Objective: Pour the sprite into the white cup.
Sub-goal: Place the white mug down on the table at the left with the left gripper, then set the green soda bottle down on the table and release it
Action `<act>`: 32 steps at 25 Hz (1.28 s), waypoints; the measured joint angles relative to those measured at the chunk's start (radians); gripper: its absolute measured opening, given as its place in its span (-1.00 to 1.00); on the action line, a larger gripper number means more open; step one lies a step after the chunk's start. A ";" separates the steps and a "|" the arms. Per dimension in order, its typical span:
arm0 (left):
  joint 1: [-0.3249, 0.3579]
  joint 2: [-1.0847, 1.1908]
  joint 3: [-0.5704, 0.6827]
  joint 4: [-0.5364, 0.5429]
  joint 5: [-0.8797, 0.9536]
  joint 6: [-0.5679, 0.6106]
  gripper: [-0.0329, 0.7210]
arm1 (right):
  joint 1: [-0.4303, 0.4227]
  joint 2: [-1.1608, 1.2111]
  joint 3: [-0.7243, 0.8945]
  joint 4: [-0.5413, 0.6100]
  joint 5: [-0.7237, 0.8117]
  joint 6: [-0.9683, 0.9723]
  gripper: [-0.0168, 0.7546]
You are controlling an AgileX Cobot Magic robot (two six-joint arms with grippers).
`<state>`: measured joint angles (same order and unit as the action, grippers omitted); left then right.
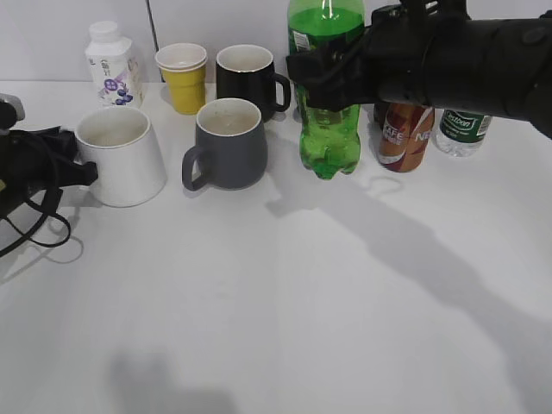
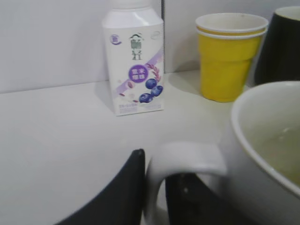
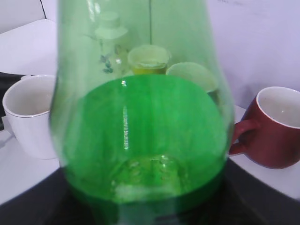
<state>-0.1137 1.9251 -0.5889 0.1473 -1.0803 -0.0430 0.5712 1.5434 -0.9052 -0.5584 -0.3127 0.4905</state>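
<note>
My right gripper keeps holding the sprite for now, since the green sprite's base (image 1: pixel 329 168) hangs above the tabletop in the high view. It should lower the bottle about 8 cm first, then let go.
The sprite (image 1: pixel 326 129), a tall green bottle, hangs upright at the back middle, and its base is above the table. My right gripper (image 1: pixel 332 78) is shut around its middle. In the right wrist view the sprite (image 3: pixel 145 131) fills the frame between the jaws (image 3: pixel 150 213). The white cup (image 1: pixel 121 155) stands at the left and also shows in the right wrist view (image 3: pixel 28 112). My left gripper (image 1: pixel 84 172) is shut on the white cup's handle (image 2: pixel 187 157), one jaw on each side of it (image 2: pixel 154 176).
A dark grey mug (image 1: pixel 228 142) stands between cup and bottle. Behind are a white drink bottle (image 1: pixel 113 65), a yellow paper cup (image 1: pixel 182 78) and a black mug (image 1: pixel 248 82). A brown coffee bottle and a water bottle (image 1: pixel 461 129) stand at the right, and a red mug (image 3: pixel 276 126) stands at the back middle, behind the sprite.
</note>
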 joint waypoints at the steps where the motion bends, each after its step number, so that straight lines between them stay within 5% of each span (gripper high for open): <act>1: 0.000 0.000 0.000 0.011 0.001 -0.001 -0.58 | 0.000 0.000 0.000 0.000 0.000 0.000 0.12; 10: 0.000 -0.025 0.000 0.041 0.044 -0.004 -0.26 | 0.000 0.000 0.000 0.016 0.000 0.000 0.12; 25: 0.004 -0.138 0.004 0.041 0.258 -0.004 -0.24 | -0.007 0.028 0.000 0.071 0.000 0.000 0.12; 32: 0.004 -0.257 0.106 0.041 0.272 -0.004 -0.24 | -0.104 0.111 -0.001 0.104 -0.092 -0.017 0.12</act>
<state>-0.1100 1.6680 -0.4824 0.1882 -0.8085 -0.0471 0.4673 1.6544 -0.9060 -0.4547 -0.4044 0.4733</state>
